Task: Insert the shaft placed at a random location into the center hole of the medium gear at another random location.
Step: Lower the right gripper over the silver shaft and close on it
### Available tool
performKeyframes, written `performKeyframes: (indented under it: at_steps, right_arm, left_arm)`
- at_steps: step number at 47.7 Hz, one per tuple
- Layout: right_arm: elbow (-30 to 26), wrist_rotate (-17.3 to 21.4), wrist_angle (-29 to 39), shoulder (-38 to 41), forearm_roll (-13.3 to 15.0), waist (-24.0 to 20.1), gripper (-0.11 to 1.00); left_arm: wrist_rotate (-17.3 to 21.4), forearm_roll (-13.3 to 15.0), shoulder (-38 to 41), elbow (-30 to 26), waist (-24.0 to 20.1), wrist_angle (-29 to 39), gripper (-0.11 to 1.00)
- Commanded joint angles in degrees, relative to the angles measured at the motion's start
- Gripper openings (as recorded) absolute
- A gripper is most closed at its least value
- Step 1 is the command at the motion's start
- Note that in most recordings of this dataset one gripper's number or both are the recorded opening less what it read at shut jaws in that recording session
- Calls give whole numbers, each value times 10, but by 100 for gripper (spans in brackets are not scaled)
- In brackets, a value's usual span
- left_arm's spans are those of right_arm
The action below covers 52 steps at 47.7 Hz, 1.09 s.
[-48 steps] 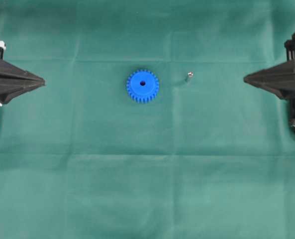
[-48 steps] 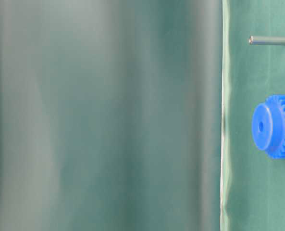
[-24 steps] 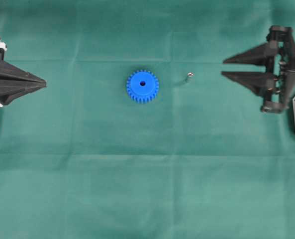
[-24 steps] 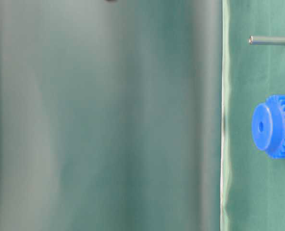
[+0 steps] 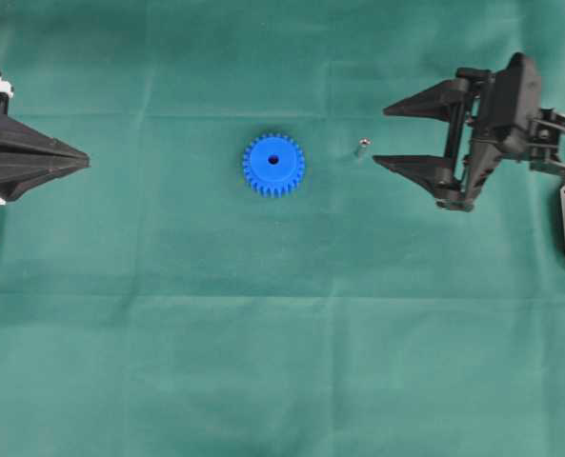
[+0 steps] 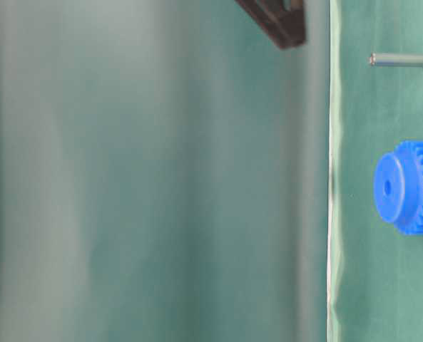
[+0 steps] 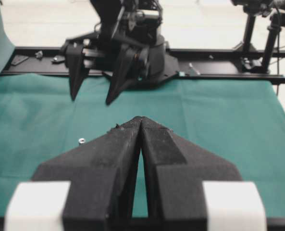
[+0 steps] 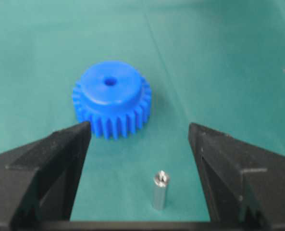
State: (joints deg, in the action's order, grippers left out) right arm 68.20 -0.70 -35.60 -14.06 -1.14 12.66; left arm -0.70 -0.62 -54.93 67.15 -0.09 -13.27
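Note:
My right gripper grabs the silvery shaft by its upper end (image 5: 365,142) next, to fit its lower end into the blue gear's center hole (image 5: 273,160).
The blue medium gear (image 5: 273,164) lies flat on the green cloth, its center hole (image 5: 272,159) facing up. The shaft (image 5: 361,147), a small silvery pin, stands upright to the right of the gear, apart from it. My right gripper (image 5: 380,136) is open just right of the shaft. In the right wrist view the shaft (image 8: 159,190) stands between the wide-spread fingers of the right gripper (image 8: 138,126), touching neither, with the gear (image 8: 112,98) beyond. My left gripper (image 5: 87,162) rests shut and empty at the far left. In the left wrist view my left gripper (image 7: 141,119) hides the gear.
Green cloth (image 5: 282,362) covers the table. The table-level view shows the gear (image 6: 407,187), the shaft (image 6: 399,60) and one dark fingertip (image 6: 275,21) at the top. Beyond the cloth's far edge, the left wrist view shows a black rail (image 7: 219,55) and stands.
My right gripper has gone from shut to wide open and moved left from the right edge to just beside the shaft. The left gripper, gear and shaft have not moved.

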Motion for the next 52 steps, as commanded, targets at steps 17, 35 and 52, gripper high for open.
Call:
performKeyframes:
  at_steps: [17, 35, 52]
  right_arm:
    - [-16, 3, -113, 149, -25, 14, 85]
    - [-33, 3, -122, 191, -27, 15, 84]
    - [-33, 2, -120, 192, -25, 15, 15]
  left_arm:
    - [1, -1, 5, -7, 0, -4, 0]
    - [1, -1, 5, -7, 0, -3, 0]
    - [1, -1, 4, -7, 0, 4, 0]
